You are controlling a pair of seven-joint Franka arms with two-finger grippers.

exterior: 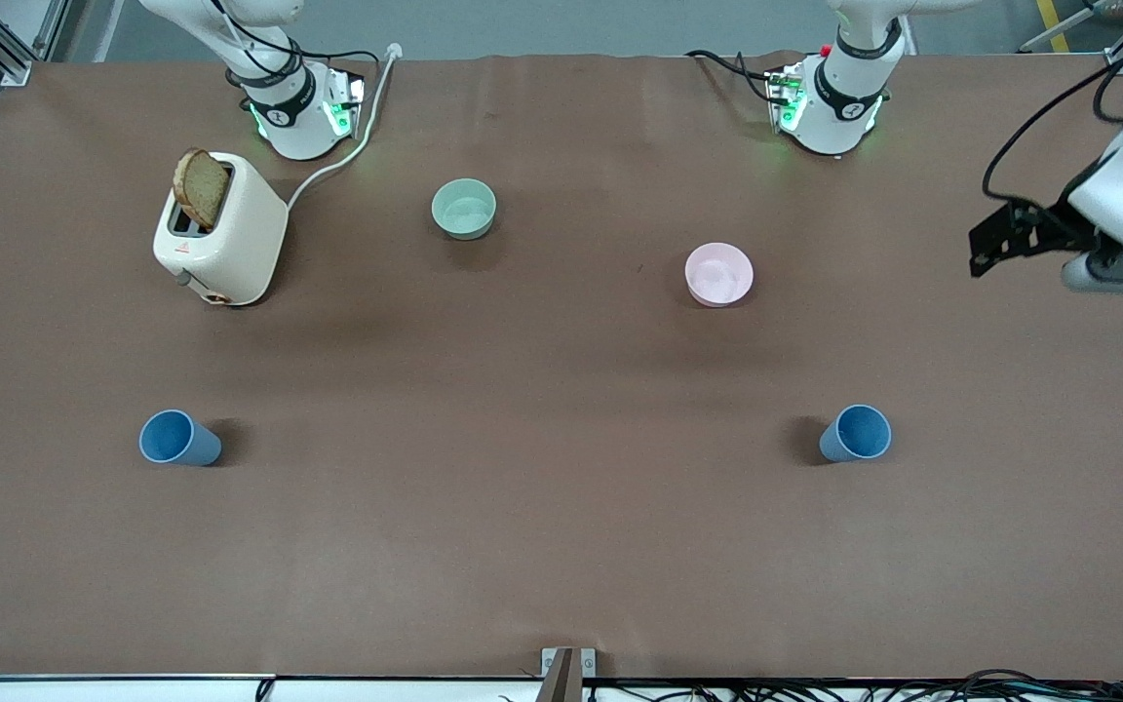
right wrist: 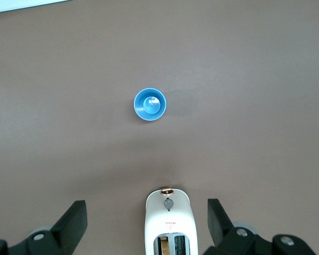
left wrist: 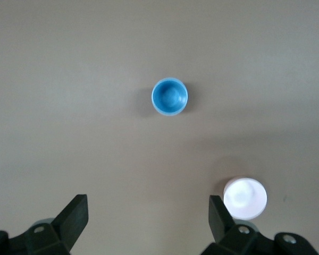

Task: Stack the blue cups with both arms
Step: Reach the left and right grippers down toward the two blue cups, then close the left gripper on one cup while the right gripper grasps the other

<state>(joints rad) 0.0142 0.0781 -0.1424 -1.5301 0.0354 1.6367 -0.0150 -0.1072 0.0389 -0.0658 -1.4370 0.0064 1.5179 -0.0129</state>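
Note:
Next, my left gripper grabs the blue cup's rim (exterior: 857,408) to stack the cup with the other blue cup (exterior: 179,439).
Two blue cups stand upright on the brown table. One blue cup (exterior: 179,438) is toward the right arm's end, the other blue cup (exterior: 856,433) toward the left arm's end. My left gripper (exterior: 995,242) hangs high at the left arm's end of the table. In the left wrist view it (left wrist: 148,204) is open and empty, with a cup (left wrist: 169,96) on the table well below it. My right gripper (right wrist: 147,210) is open and empty, high over the toaster, with the other cup (right wrist: 150,104) below. In the front view the right gripper is almost wholly out of view.
A white toaster (exterior: 225,234) with a slice of bread (exterior: 201,187) in it stands near the right arm's base. A pale green bowl (exterior: 464,209) and a pink bowl (exterior: 718,274) sit farther from the front camera than the cups. The pink bowl (left wrist: 245,198) also shows in the left wrist view.

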